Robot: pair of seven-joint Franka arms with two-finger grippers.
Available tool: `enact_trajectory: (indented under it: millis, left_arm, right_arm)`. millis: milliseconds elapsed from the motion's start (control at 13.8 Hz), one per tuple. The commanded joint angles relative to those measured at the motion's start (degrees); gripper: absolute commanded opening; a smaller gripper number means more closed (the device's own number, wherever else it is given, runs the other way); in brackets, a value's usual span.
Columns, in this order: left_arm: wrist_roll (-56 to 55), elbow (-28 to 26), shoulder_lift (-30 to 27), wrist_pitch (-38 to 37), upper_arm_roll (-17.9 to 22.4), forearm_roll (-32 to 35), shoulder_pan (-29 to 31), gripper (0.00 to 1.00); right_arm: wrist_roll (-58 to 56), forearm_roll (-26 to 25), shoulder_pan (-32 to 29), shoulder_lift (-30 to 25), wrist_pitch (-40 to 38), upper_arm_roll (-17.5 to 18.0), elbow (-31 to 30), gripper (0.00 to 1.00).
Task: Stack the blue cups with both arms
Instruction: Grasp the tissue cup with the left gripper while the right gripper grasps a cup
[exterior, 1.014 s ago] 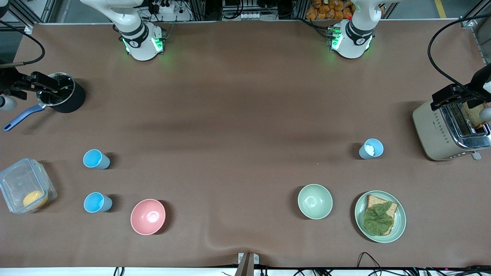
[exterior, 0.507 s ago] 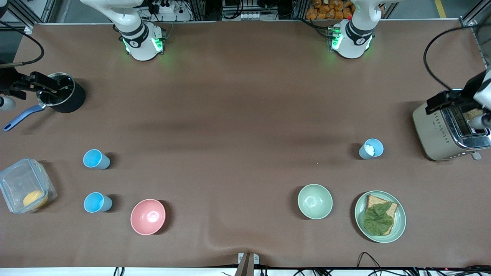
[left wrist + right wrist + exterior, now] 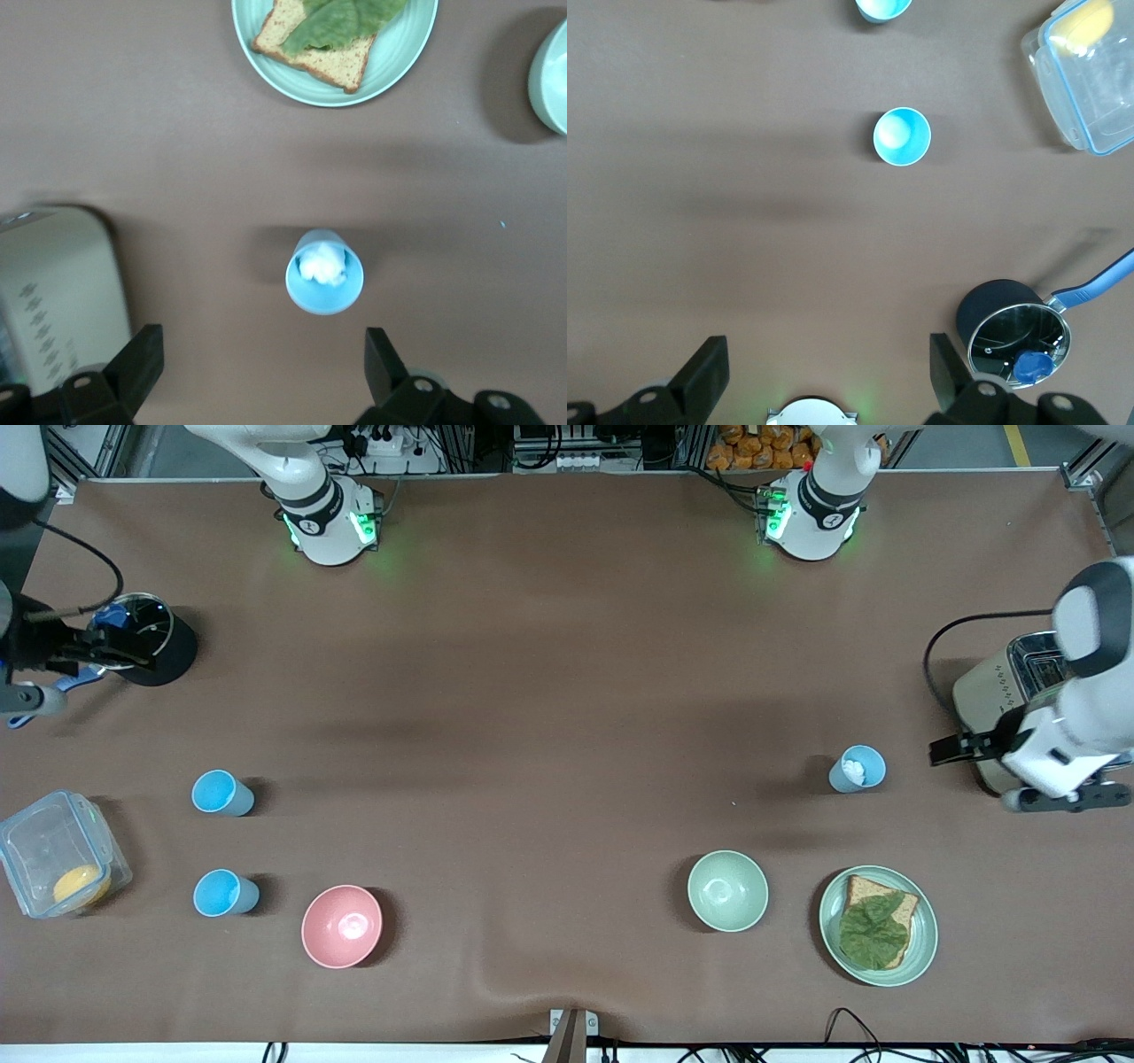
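Next, my left gripper grabs the cup holding something white by its rim to stack the blue cups.
Three blue cups stand upright and apart on the brown table. Two empty ones sit toward the right arm's end, one farther from the front camera than the other. They also show in the right wrist view, the first whole, the second cut by the edge. The third holds something white. My left gripper is open, up in the air beside the toaster; that cup lies below, just ahead of it. My right gripper is open and empty, up beside the saucepan.
A black saucepan with a blue handle, a clear box with something yellow, a pink bowl, a pale green bowl, a plate with bread and lettuce, and a toaster stand around the table.
My left arm has swung off the toaster toward the cup with the white filling. My right gripper has shifted a little beside the saucepan. The cups have not moved.
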Motion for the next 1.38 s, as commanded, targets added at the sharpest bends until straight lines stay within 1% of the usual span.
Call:
enact_trajectory:
  millis: [0, 72, 145, 217, 362, 507, 580, 725, 797, 942, 1014, 1159, 1304]
  left_arm:
    - [-0.62, -9.19, -2.41, 8.08, -0.5, -0.18, 0.01, 1.0]
    - [-0.62, -12.26, -2.76, 11.94, -0.5, -0.18, 0.19, 1.0]
    - [-0.62, -14.99, -2.85, 15.11, -0.5, -0.18, 0.54, 1.0]
    - [-0.62, -16.85, -2.67, 17.57, -0.5, -0.18, 0.63, 1.0]
    - [-0.71, -19.84, -1.27, 22.41, -0.33, -0.27, 0.45, 1.0]
    - [-0.71, -22.04, 0.31, 26.28, -0.5, -0.27, 1.33, 1.0]
    - [-0.8, -23.01, 0.84, 28.13, -0.5, -0.27, 1.51, 1.0]
    - [-1.32, -23.19, 1.98, 28.85, -0.5, -0.27, 1.42, 1.0]
    - [-1.33, -23.19, 2.68, 29.11, -0.5, -0.27, 1.51, 0.88]
    - [-1.42, -22.84, 3.22, 29.11, -0.5, -0.36, 1.42, 0.63]
    - [-1.68, -22.67, 3.22, 29.11, -0.5, -0.36, 1.42, 0.47]
    - [-2.9, -22.67, 3.83, 29.11, -0.5, -0.36, 1.07, 0.2]
    - [-4.05, -22.75, 3.92, 29.11, -0.5, -0.36, 0.98, 0.05]
  right_arm:
    - [-0.31, -1.43, 1.23, 6.99, -0.14, -0.54, 0.75, 1.0]
    - [0.13, -2.73, 1.76, 8.69, -2.05, -0.45, 1.02, 1.0]
    - [-0.31, -3.44, 0.72, 9.58, -3.9, -0.45, 1.02, 1.0]
    - [-0.31, -3.36, -0.34, 11.33, -3.66, -0.53, 1.28, 1.0]
    - [-0.91, -3.19, -4.63, 15.72, -0.42, -0.54, 3.73, 1.0]
    - [-3.11, -3.71, -5.97, 19.06, 1.61, -0.54, 2.17, 1.0]
    - [-4.78, -3.54, -6.84, 19.43, 5.19, -0.54, 1.03, 1.0]
    - [-5.49, -3.54, -7.2, 19.87, 13.09, -0.54, -2.92, 1.0]
    - [-6.19, -3.54, -7.46, 20.39, 16.44, -0.54, -3.89, 1.0]
    - [-13.37, -3.63, -9.21, 23.11, 22.07, -0.54, -3.81, 1.0]
    - [-15.06, -3.54, -9.57, 24.25, 24.18, -0.54, -3.81, 1.0]
    - [-15.51, -3.45, -10.01, 27.41, 29.36, -0.54, -3.73, 1.0]
    - [-17.0, -2.84, -10.02, 30.06, 32.98, -0.45, -3.64, 1.0]
